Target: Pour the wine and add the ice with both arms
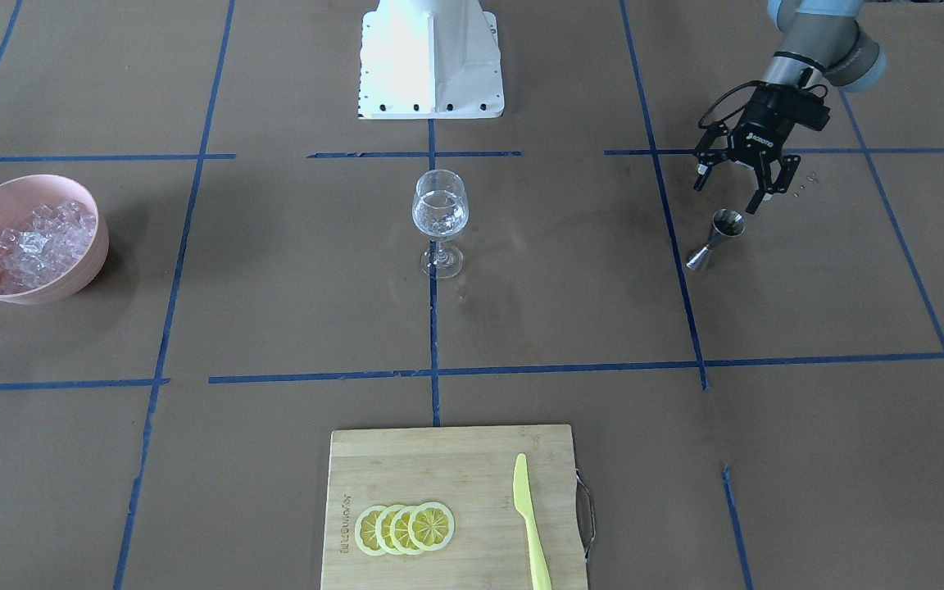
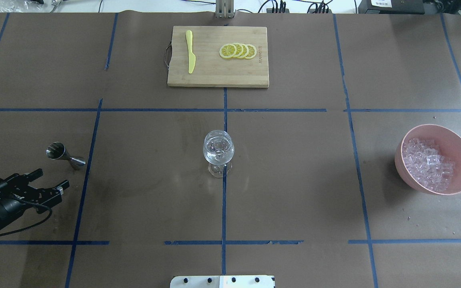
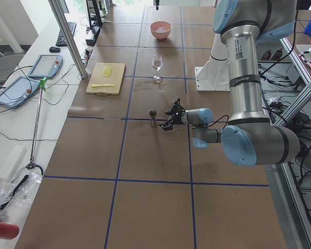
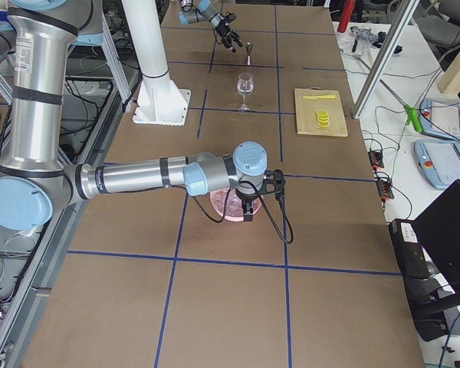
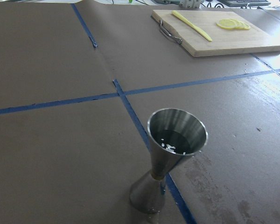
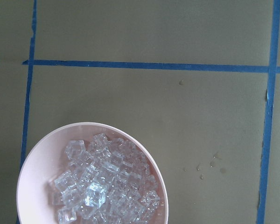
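My left gripper grips the steel jigger by its narrow middle (image 1: pixel 712 242) (image 5: pixel 157 174) next, and this leaves the jigger's cups free for pouring.
A stemmed glass (image 1: pixel 439 215) stands at the table's centre, holding clear ice (image 2: pixel 218 154). A steel jigger (image 1: pixel 714 238) stands upright, and the left wrist view shows only droplets inside the jigger (image 5: pixel 175 140). My left gripper (image 1: pixel 730 195) hangs open just behind it with nothing between its fingers; from overhead the left gripper (image 2: pixel 51 179) sits a little on the robot's side of the jigger (image 2: pixel 64 154). Ice (image 6: pixel 102 186) fills a pink bowl (image 6: pixel 37 154). My right gripper (image 4: pixel 247 208) hovers open over that bowl (image 4: pixel 218 207).
A bamboo cutting board (image 2: pixel 214 72) lies at the far side with lemon slices (image 2: pixel 238 51) and a yellow knife (image 2: pixel 190 52) on it. The white pedestal (image 1: pixel 431 57) stands at the robot's side. Blue tape lines cross the brown table, with water drops (image 6: pixel 205 168) near the bowl.
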You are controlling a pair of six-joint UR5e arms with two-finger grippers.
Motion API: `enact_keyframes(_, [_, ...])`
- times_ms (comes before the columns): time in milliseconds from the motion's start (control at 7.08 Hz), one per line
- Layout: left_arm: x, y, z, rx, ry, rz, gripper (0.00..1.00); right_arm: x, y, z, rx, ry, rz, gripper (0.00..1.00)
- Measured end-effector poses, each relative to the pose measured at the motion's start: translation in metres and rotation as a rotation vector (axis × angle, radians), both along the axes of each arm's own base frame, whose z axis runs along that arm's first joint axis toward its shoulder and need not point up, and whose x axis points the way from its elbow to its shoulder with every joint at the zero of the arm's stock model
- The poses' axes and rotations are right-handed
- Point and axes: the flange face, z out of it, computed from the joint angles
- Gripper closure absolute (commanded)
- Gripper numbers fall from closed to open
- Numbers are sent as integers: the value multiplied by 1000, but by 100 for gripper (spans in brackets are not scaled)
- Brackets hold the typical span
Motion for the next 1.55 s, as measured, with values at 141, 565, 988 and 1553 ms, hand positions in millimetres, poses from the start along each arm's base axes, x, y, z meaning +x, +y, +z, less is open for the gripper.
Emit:
enact_keyframes(141, [12,-6,-7,23,-15,-106,2,0,0,0,0,0,0,0])
enact_keyframes(565, [50,-23,0,74,-52,-326,6,0,0,2,-4,1,0,0])
enact_keyframes(988, [68,-29,13,89,-81,-383,25,0,0,3,-6,2,0,0])
enact_keyframes(1553, [76,-23,14,93,-85,-364,58,0,-1,0,19,-4,5,0])
